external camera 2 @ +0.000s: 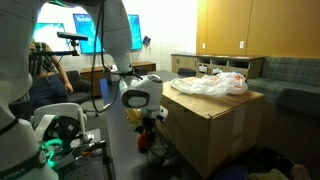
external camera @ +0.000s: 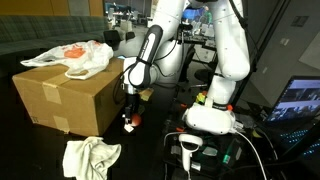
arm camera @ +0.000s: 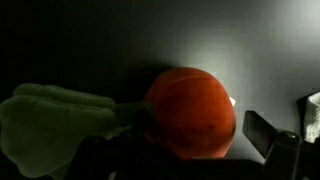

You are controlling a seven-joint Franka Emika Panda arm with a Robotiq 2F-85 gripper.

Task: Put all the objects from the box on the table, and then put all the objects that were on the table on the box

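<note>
My gripper should close on the round orange thing now, because it sits between my gripper's open fingers.
The brown cardboard box (external camera: 62, 97) (external camera 2: 215, 118) stands on the dark table (external camera: 150, 145) (external camera 2: 120, 150). A crumpled white bag with orange printing on it (external camera: 80, 56) (external camera 2: 212, 84) lies on top of the box. My gripper (external camera: 130, 103) (external camera 2: 150, 117) hangs low beside the box, just above a small red-orange object (external camera: 130, 123) (external camera 2: 143, 140) on the table. In the wrist view this is a round orange thing (arm camera: 190, 112) with a floppy green part (arm camera: 55, 125) on its left. It sits between my open jaws. One finger (arm camera: 266, 133) stands just clear of it; the other is hidden in the dark.
A pale crumpled cloth (external camera: 90, 156) lies on the table in front of the box. The robot's white base (external camera: 212, 115) and a lit laptop (external camera: 300, 100) are beside it. A person (external camera 2: 50, 65), screens (external camera 2: 90, 25) and a sofa (external camera 2: 275, 75) are behind.
</note>
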